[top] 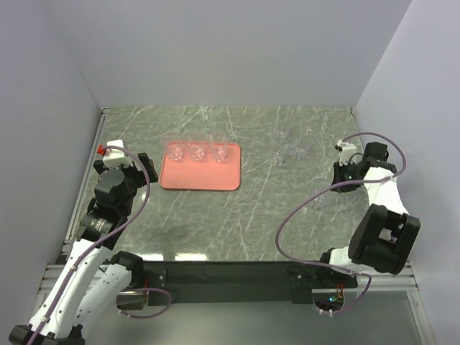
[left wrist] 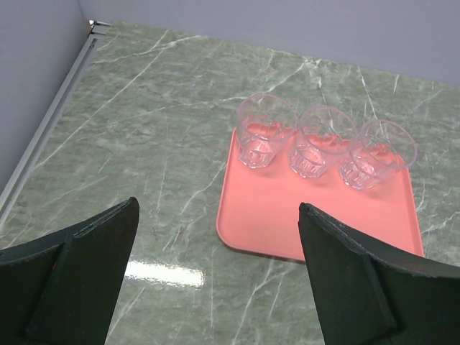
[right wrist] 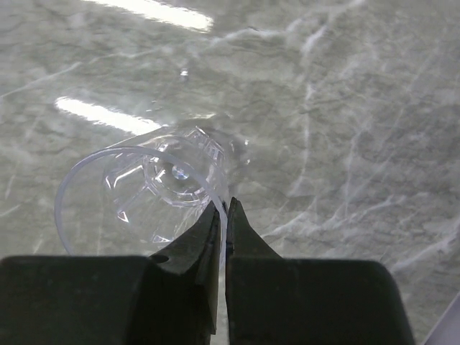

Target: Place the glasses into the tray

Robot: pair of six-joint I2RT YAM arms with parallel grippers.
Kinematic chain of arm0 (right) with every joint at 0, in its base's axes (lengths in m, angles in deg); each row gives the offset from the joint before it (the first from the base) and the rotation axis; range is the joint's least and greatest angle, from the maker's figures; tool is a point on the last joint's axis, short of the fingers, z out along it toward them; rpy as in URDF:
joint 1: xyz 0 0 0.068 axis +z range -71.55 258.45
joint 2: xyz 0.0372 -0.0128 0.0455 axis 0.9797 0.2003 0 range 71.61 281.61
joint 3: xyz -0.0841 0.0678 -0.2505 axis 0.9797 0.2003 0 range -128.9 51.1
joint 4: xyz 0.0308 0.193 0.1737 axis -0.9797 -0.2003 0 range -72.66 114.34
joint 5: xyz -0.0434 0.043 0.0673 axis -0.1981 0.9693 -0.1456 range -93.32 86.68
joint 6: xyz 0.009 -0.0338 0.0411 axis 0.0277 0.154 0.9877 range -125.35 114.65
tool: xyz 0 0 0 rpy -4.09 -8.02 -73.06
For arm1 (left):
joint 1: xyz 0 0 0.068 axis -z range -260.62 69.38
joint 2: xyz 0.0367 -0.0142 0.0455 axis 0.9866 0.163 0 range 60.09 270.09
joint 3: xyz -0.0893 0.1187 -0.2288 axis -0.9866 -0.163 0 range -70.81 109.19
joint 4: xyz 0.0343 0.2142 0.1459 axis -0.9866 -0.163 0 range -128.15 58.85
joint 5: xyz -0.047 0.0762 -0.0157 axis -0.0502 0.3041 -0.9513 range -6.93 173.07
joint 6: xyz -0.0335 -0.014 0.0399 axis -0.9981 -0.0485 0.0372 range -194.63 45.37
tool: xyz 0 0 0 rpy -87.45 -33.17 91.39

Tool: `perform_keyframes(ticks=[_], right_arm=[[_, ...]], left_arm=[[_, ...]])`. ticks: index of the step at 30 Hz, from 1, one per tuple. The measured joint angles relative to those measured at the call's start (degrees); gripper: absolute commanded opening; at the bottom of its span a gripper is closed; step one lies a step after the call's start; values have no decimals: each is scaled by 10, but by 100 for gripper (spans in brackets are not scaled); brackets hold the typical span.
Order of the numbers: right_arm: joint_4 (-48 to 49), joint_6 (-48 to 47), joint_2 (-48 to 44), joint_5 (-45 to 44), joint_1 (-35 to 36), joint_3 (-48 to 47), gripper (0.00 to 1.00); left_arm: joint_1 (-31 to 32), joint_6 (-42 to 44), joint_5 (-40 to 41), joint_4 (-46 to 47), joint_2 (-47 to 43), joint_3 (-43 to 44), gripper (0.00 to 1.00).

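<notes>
I would bring the clear glass up if I lifted my right gripper now, because its closed fingers pinch the glass's rim inside and outside.
The salmon-pink tray (top: 201, 178) (left wrist: 309, 215) lies left of centre and holds three clear glasses in a row along its far edge (top: 195, 152) (left wrist: 264, 129). My left gripper (top: 140, 169) (left wrist: 217, 207) hovers open just to the left of the tray, with nothing between its fingers. At the right side, my right gripper (top: 343, 172) (right wrist: 226, 212) is shut on the rim of another clear glass (right wrist: 158, 187), one finger inside the glass and one outside. More glasses (top: 293, 152) stand faintly on the marble at the back right.
The green marble tabletop (top: 237, 215) is boxed in by pale walls at the left, back and right. A metal rail (left wrist: 50, 122) runs along its left edge. Purple cables loop off both arms.
</notes>
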Motion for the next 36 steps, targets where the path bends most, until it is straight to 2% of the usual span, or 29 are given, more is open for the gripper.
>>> perform_keyframes(ticks=[9,19,28,36], right_arm=[[-76,-95,-52,87,51,-6,0],[-88,-106,-44,76,244,-54,0],[-63,-74,72,55,374,-169,0],[-44,-31,192,41,424,-279,0]], left_arm=[[0,0,0,1,0,-1,98],[0,0,0,1,2,-2,98],[0,0,1,2,13,-3,98],[0,0,3,3,24,-5,98]])
